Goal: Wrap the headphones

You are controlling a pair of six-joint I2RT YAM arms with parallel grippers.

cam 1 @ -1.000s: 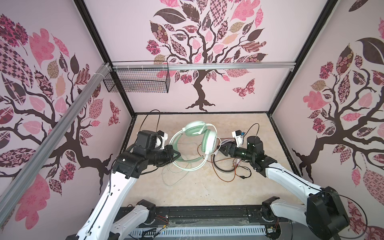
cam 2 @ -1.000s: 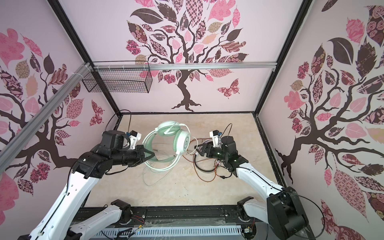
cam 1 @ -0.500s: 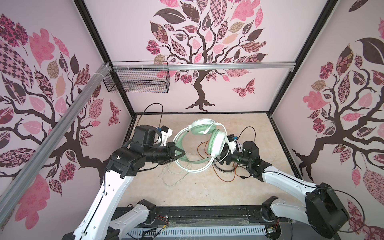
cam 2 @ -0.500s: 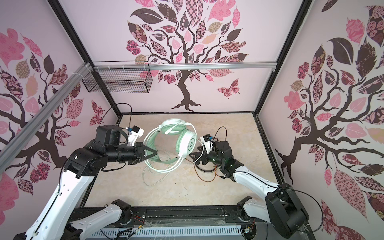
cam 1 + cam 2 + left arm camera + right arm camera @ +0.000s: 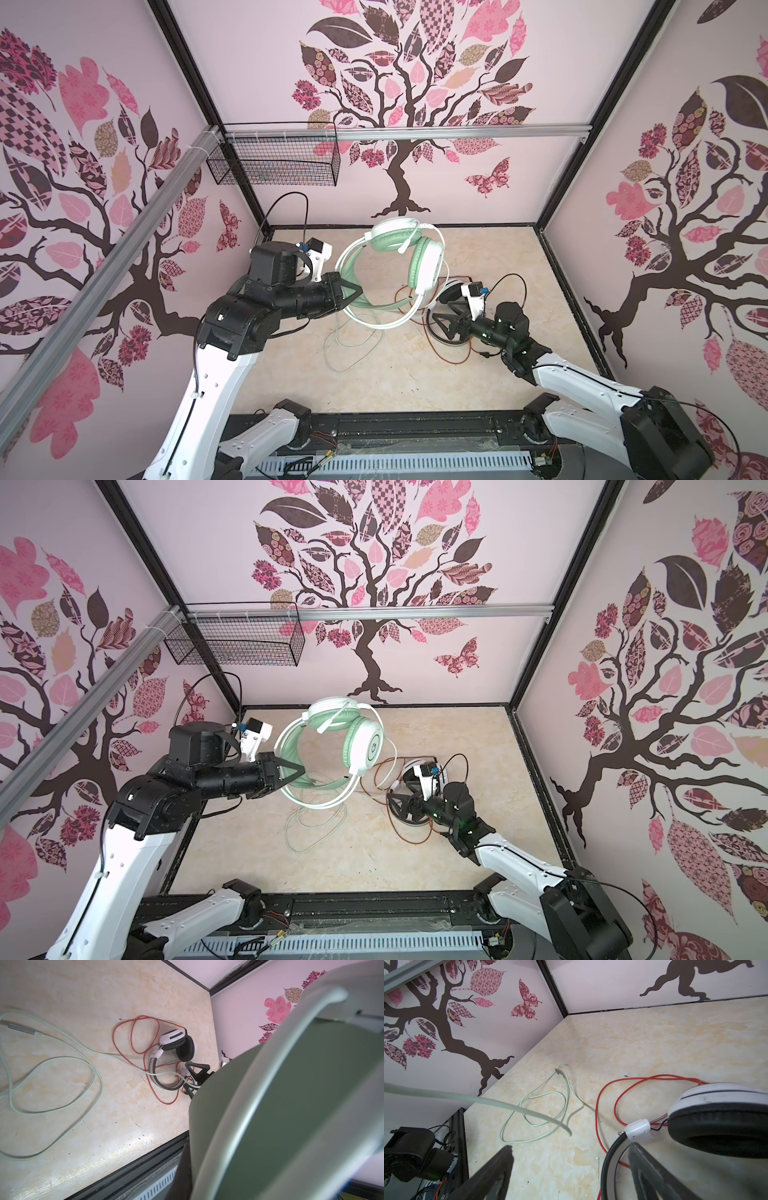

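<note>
The right gripper grabs the pale cable's hanging part next, short of the loose loops, to wrap the cable around the mint-green headphones [image 5: 424, 266].
My left gripper [image 5: 353, 293] [image 5: 293, 773] is shut on the headband of the mint-green headphones [image 5: 424, 266] [image 5: 365, 746] and holds them above the table. Their pale cable [image 5: 353, 349] [image 5: 529, 1113] hangs down into loose loops on the table. In the left wrist view the green headband [image 5: 291, 1105] hides my jaws. The white-and-black headphones [image 5: 451, 291] [image 5: 174, 1043] lie on the table among their orange-red cable [image 5: 453, 357] [image 5: 598, 1105]. My right gripper [image 5: 442, 322] [image 5: 570, 1147] is open low over them, and their black headband [image 5: 608, 1159] lies between its fingers.
A black wire basket [image 5: 274, 162] hangs on the back wall at the left. Patterned walls close the table on three sides. A black rail [image 5: 415, 428] runs along the front edge. The pale cable's plug [image 5: 18, 1028] lies on the table.
The left gripper has lifted the mint-green headphones higher, and their cable trails up off the table. The right gripper has turned a little above the white-and-black headphones' headband.
</note>
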